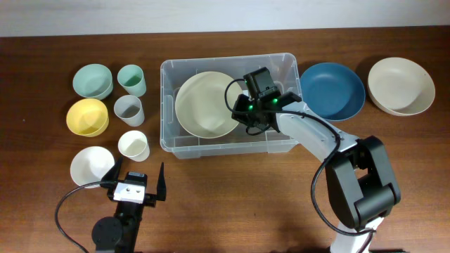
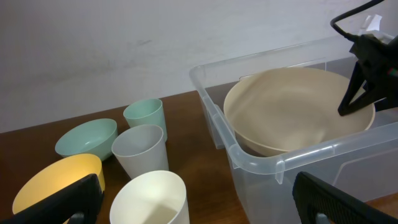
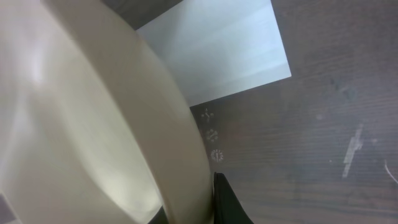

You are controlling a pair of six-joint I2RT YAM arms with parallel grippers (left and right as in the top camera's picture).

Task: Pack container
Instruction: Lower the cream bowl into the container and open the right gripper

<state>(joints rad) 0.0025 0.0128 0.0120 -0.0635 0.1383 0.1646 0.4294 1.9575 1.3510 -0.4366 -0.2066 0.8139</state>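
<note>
The large beige bowl's whole rim (image 1: 177, 105) is within the container's sides, low over the container's bottom, so my right gripper should release the bowl.
The clear plastic container (image 1: 172, 74) stands mid-table; it also shows in the left wrist view (image 2: 261, 155). A large beige bowl (image 1: 204, 104) lies inside it, tilted. My right gripper (image 1: 247, 116) reaches into the container and is shut on that bowl's right rim; the right wrist view shows the bowl (image 3: 81, 124) pinched by the black finger (image 3: 227, 202), with the white label (image 3: 217, 53) on the container's base behind. My left gripper (image 1: 138, 186) is open and empty near the front edge, in front of a white cup (image 2: 152, 199).
Left of the container stand mint (image 1: 93, 79), yellow (image 1: 87, 116) and white (image 1: 91, 166) bowls, and mint (image 1: 131, 79), grey (image 1: 129, 109) and white (image 1: 133, 145) cups. To the right lie a blue bowl (image 1: 332, 90) and a beige bowl (image 1: 401, 85).
</note>
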